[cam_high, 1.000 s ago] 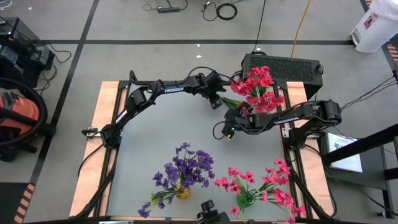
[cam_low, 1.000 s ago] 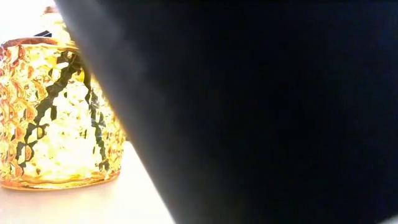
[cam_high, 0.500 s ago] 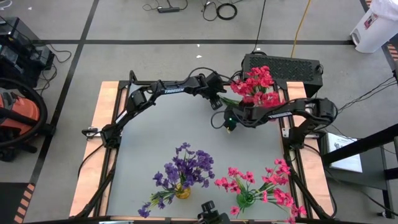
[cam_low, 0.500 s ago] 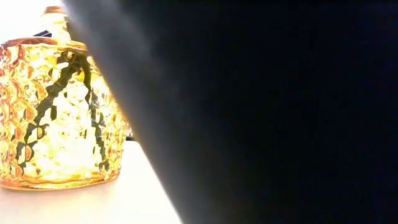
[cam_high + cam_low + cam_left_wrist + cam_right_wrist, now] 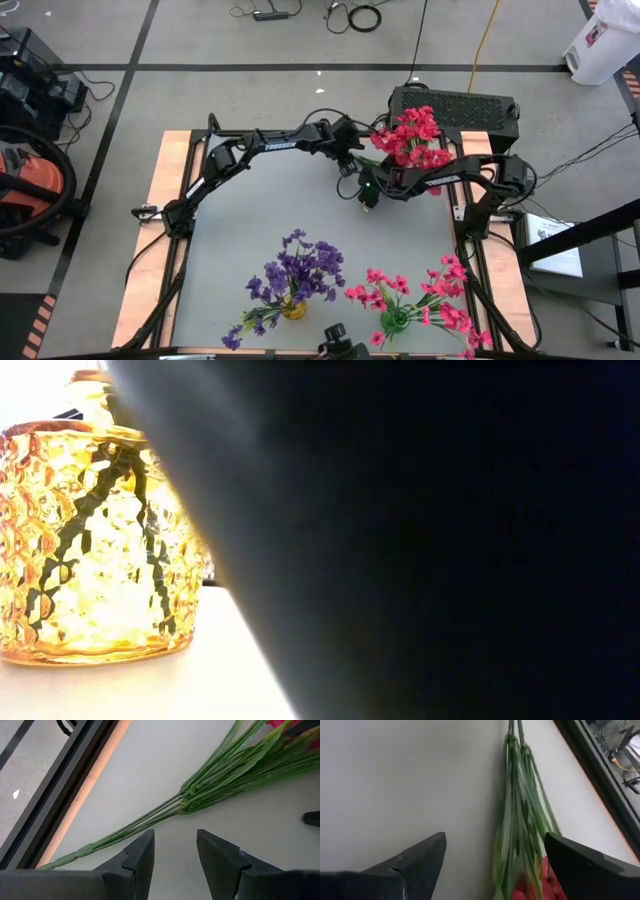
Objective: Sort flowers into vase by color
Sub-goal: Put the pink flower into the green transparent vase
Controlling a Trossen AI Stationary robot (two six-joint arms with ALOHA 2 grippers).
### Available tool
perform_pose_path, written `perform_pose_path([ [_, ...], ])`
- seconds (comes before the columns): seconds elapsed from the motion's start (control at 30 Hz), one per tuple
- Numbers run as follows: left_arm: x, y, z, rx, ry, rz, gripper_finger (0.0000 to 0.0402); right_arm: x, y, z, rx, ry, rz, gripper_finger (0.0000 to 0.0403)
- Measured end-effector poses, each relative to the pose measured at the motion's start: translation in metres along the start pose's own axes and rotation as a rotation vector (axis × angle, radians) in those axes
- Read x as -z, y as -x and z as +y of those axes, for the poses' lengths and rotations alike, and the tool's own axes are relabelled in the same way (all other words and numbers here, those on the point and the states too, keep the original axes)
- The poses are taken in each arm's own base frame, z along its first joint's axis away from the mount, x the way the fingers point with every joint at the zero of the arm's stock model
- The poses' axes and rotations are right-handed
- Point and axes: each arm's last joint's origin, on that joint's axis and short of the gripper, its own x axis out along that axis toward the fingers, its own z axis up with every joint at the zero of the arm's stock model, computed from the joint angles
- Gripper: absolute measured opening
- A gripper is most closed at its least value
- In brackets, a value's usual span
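Observation:
The stem ends of the red flowers need to stay free to enter a vase. I will pick the flowers up by their green stems below the blossoms with my right gripper.
A bunch of red flowers [image 5: 412,138] lies flat on the table by its far right edge, its green stems [image 5: 210,790] pointing toward the left. My left gripper [image 5: 347,163] hovers open at the stem ends, and the stems lie just beyond its fingertips [image 5: 175,847]. My right gripper [image 5: 366,195] is wide open beside it on the near side; the stems [image 5: 520,820] run ahead between its spread fingers, with red blossoms [image 5: 530,887] close in. Purple flowers [image 5: 295,272] stand in an amber vase [image 5: 90,540]. Pink flowers [image 5: 415,298] stand in a green vase [image 5: 394,322].
The two vases stand at the table's near edge, with bare grey table [image 5: 260,210] between them and the grippers. A black box [image 5: 455,105] sits just past the far right edge. A dark blurred object [image 5: 430,540] blocks most of the low view.
My right gripper has moved a little toward the far edge, closing in on the red bunch's stems. The flowers and my left gripper have stayed in place.

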Motion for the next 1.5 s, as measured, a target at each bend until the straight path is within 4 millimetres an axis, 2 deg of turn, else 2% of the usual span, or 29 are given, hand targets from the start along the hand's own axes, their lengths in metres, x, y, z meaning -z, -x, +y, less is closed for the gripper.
perform_pose_path([
  [0.4,0.000,0.000,0.000,0.000,0.000,0.000,0.0155,-0.002,-0.011,-0.020,0.048,-0.087,0.016,0.0334],
  [0.87,0.000,0.000,0.000,0.000,0.000,0.000,0.0155,-0.002,-0.010,-0.019,0.035,-0.062,0.018,0.0334],
  [1.07,0.000,0.000,0.000,0.000,0.000,0.000,0.0155,-0.002,-0.012,-0.020,-0.040,-0.079,0.027,0.0328],
  [1.27,0.000,0.000,0.000,0.000,0.000,-0.001,0.0155,-0.002,-0.014,-0.023,-0.053,-0.092,0.035,0.0277],
  [1.5,0.000,0.000,0.000,0.000,0.000,-0.001,0.0155,0.000,-0.014,-0.023,-0.051,-0.100,0.051,0.0165],
])
